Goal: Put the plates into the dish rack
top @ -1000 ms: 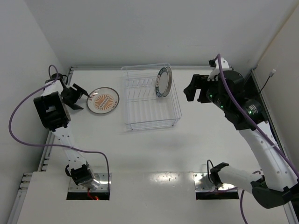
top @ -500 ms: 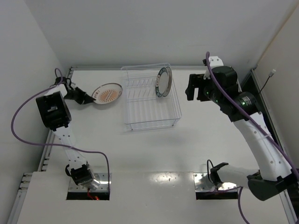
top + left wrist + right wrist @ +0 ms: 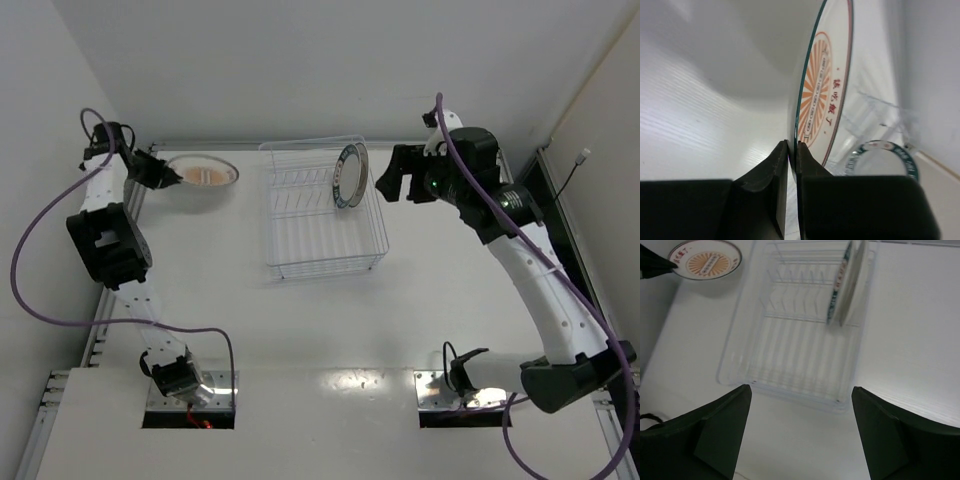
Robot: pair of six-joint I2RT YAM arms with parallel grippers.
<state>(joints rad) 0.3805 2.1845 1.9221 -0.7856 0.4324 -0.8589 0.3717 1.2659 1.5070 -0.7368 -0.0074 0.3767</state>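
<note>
My right gripper grabs the sunburst plate's free rim [image 3: 237, 173] [image 3: 740, 260] across from my left gripper next. This leaves an edge free for the dish rack.
My left gripper [image 3: 172, 176] is shut on the rim of the orange sunburst plate [image 3: 203, 173], held off the table near the back left corner. In the left wrist view the plate [image 3: 822, 85] stands edge-on, pinched between both fingers [image 3: 793, 145]. The dish rack [image 3: 325, 272] sits mid-table. Two plates, one with a dark blue-green rim [image 3: 350, 175], stand upright at the rack's back right. My right gripper [image 3: 398, 182] hovers open just right of the rack, nothing between its fingers [image 3: 801, 388]. From there I see the rack [image 3: 735, 365], its two plates [image 3: 840, 290] and the held plate [image 3: 705, 260].
The left wall and back wall stand close to my left gripper. A purple cable [image 3: 40, 240] loops off the left arm, another [image 3: 520, 250] runs along the right arm. Both arm bases [image 3: 180, 380] sit at the near edge.
My left gripper has shut on the orange plate, lifted it off the table and carried it back and left. The right gripper has drifted left toward the rack, still open.
</note>
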